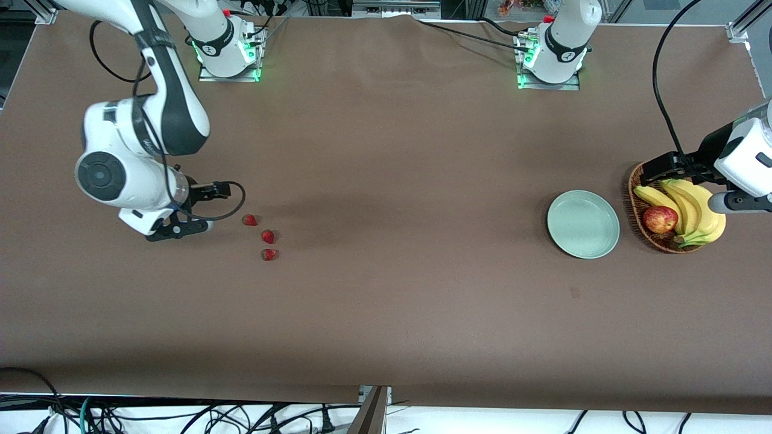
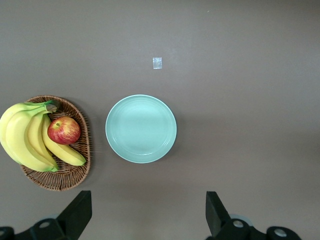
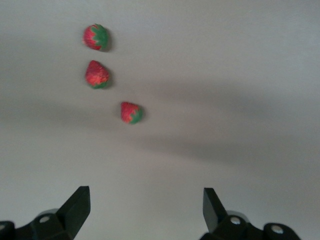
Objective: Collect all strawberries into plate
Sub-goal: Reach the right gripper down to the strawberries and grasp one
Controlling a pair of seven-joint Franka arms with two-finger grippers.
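Note:
A strawberry has its plump body (image 1: 268,254) beside the leafy cap, and my right gripper will grab it around there next to start collecting the berries into the plate (image 1: 583,223).
Three strawberries (image 1: 249,220) (image 1: 268,236) (image 1: 269,254) lie close together on the brown table at the right arm's end. My right gripper (image 1: 181,229) hovers low beside them, open and empty; in the right wrist view its gripper (image 3: 145,200) has the strawberries (image 3: 131,112) (image 3: 97,74) (image 3: 96,37) ahead of the fingertips, none between them. The mint-green plate (image 1: 583,223) sits empty at the left arm's end. My left gripper (image 1: 654,172) hangs open over the basket's edge. In the left wrist view that gripper (image 2: 148,205) is spread wide and the plate (image 2: 141,129) shows whole.
A wicker basket (image 1: 663,241) with bananas (image 1: 693,208) and a red-yellow apple (image 1: 660,219) stands right beside the plate, toward the table's end. A small patch of tape (image 1: 575,293) lies on the cloth nearer the front camera than the plate.

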